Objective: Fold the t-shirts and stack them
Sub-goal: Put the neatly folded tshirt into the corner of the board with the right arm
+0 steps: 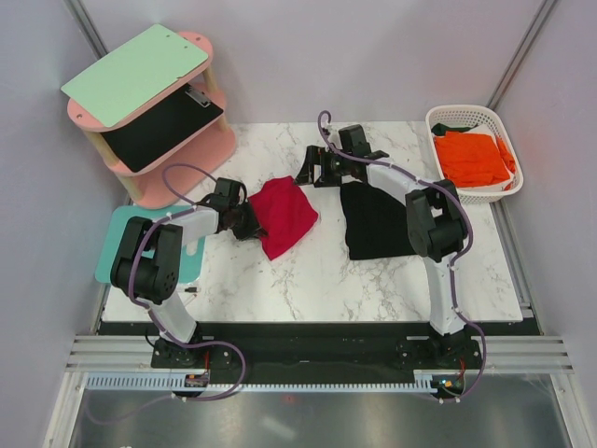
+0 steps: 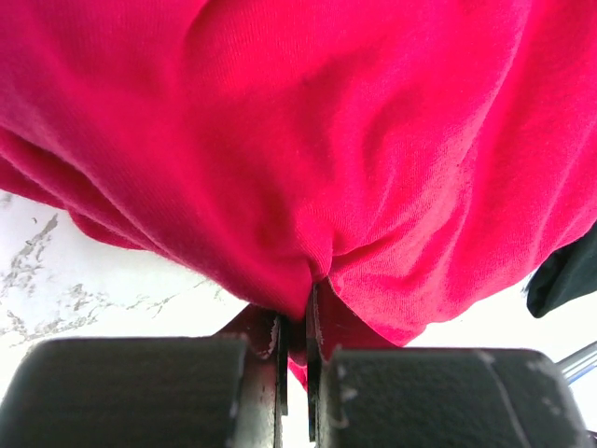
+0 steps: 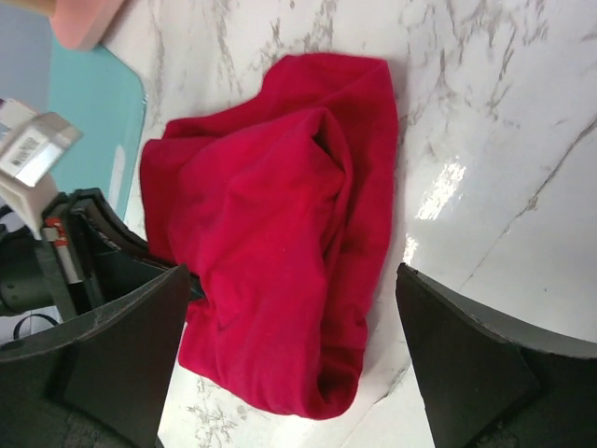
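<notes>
The robot's right gripper should next grab the red t-shirt (image 1: 284,217) by its side facing the black t-shirt, to draw the red t-shirt across and stack it.
A crumpled crimson red t-shirt (image 1: 284,217) lies bunched on the marble table (image 1: 308,271), left of centre. My left gripper (image 1: 247,222) is at its left edge, and the left wrist view shows the gripper (image 2: 297,317) shut on a fold of the red t-shirt (image 2: 326,140). My right gripper (image 1: 312,170) hovers just above and behind it, open wide. In the right wrist view the gripper (image 3: 291,271) frames the red t-shirt (image 3: 280,233) without touching it. A black t-shirt (image 1: 378,222) lies flat under the right arm. An orange t-shirt (image 1: 474,157) sits folded in the basket.
A white basket (image 1: 438,117) stands at the back right corner. A pink three-tier shelf (image 1: 182,154) at the back left carries a mint-green board (image 1: 135,73). A teal mat (image 1: 117,252) lies under the left arm at the table's left edge.
</notes>
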You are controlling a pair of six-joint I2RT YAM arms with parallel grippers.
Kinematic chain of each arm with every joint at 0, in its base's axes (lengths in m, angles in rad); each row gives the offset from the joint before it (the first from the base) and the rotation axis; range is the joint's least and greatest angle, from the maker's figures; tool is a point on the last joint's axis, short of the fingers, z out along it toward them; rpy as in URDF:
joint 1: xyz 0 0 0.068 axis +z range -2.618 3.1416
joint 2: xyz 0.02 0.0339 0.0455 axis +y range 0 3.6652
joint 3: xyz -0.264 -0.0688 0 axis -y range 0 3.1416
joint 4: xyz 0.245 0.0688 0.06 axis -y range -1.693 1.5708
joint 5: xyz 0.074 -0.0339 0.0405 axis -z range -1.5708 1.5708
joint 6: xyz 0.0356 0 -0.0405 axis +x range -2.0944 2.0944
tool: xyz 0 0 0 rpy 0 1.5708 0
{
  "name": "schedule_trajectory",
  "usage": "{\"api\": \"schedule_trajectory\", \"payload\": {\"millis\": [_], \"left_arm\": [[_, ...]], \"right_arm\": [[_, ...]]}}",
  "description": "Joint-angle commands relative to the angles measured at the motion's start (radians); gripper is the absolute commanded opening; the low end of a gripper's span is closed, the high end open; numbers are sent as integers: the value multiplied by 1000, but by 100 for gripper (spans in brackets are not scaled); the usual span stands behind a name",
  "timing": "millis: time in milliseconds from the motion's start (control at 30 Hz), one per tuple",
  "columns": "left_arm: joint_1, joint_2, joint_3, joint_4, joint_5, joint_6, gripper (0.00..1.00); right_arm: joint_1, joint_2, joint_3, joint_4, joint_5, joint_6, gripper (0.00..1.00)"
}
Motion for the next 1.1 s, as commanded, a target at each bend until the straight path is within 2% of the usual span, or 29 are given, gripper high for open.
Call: {"api": "schedule_trajectory", "payload": {"millis": [0,400,833,1033,1067], "left_arm": [[13,-14,-27,-81,-40,60,2],[14,-8,-21,-81,-38,62,2],[14,-19,-15,-81,-31,59,2],[14,-22,-15,-81,-29,56,2],[16,-23,-15,-80,-29,56,2]], "right_arm": [[-2,34,-8,26,-83,22,98],[3,80,-64,-11,-125,15,98],[95,183,-28,-139,-28,-42,94],[141,231,27,-196,-8,-50,78],[147,237,35,-208,4,-57,61]]}}
